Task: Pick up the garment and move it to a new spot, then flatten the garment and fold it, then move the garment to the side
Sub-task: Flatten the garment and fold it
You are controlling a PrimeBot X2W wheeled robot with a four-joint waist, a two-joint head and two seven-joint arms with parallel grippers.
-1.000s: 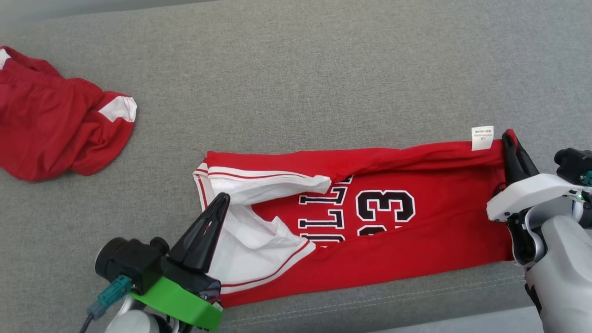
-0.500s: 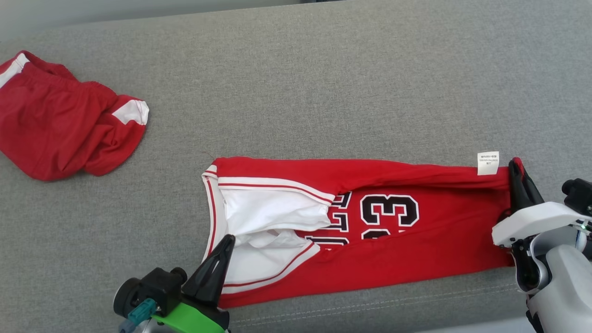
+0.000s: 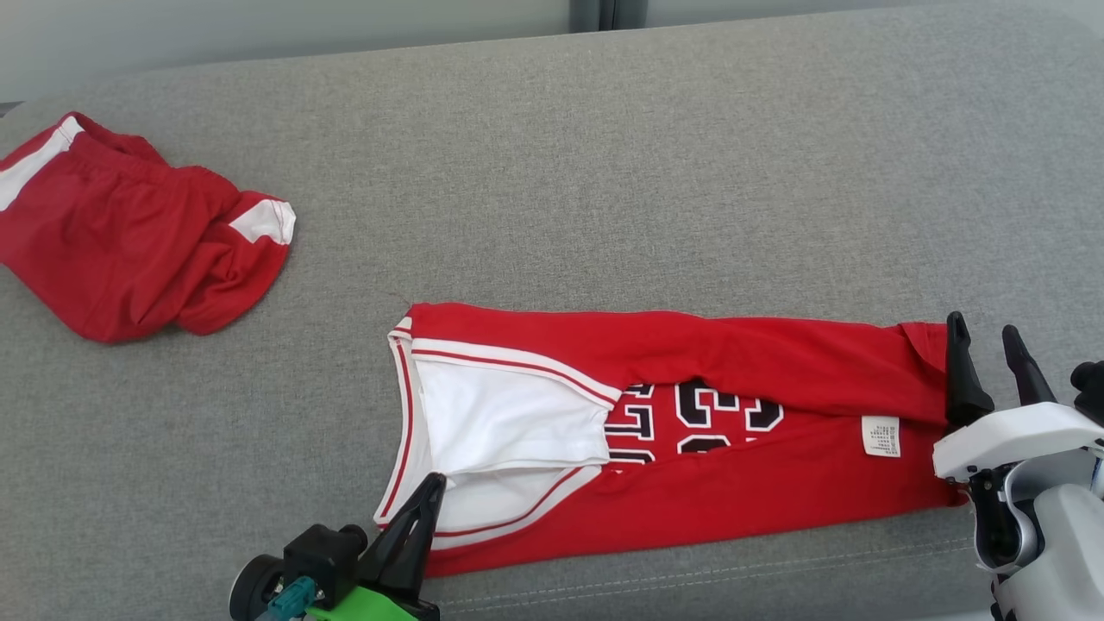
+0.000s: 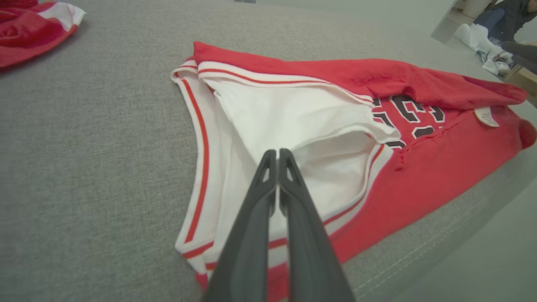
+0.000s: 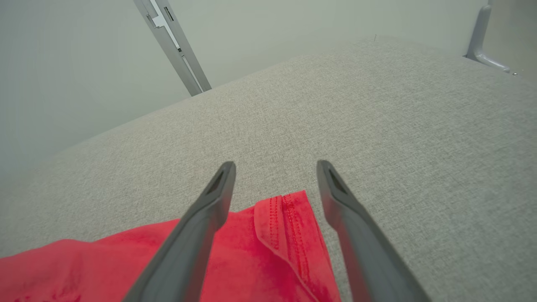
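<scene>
A loose fold stands up at the jersey's hem corner (image 3: 926, 341), while the red body (image 3: 714, 507) lies flat. My right gripper needs to take hold of the jersey by that corner next.
The garment (image 3: 776, 483), a red jersey with white trim and black numerals, lies in a long band on the grey cushion (image 3: 604, 172). Its far long edge is folded over towards me, partly covering the numerals, and a white label (image 3: 881, 435) faces up near its right end. My right gripper (image 3: 981, 328) stands open at that right end, and in the right wrist view (image 5: 275, 164) the red hem corner (image 5: 289, 235) lies loose between its fingers. My left gripper (image 3: 434, 479) is shut, with nothing seen between its fingers (image 4: 268, 176), over the white armhole lining (image 4: 293, 113).
A second red garment (image 3: 147, 250) with white stripes lies crumpled at the far left (image 4: 29, 29). The cushion's stitched front edge (image 3: 690, 573) runs just below the jersey. A grey metal post (image 5: 176, 46) stands behind the cushion.
My right gripper has opened and let go of the hem. The jersey's far edge has dropped over the numerals and the label has flipped down. The camera has tilted up.
</scene>
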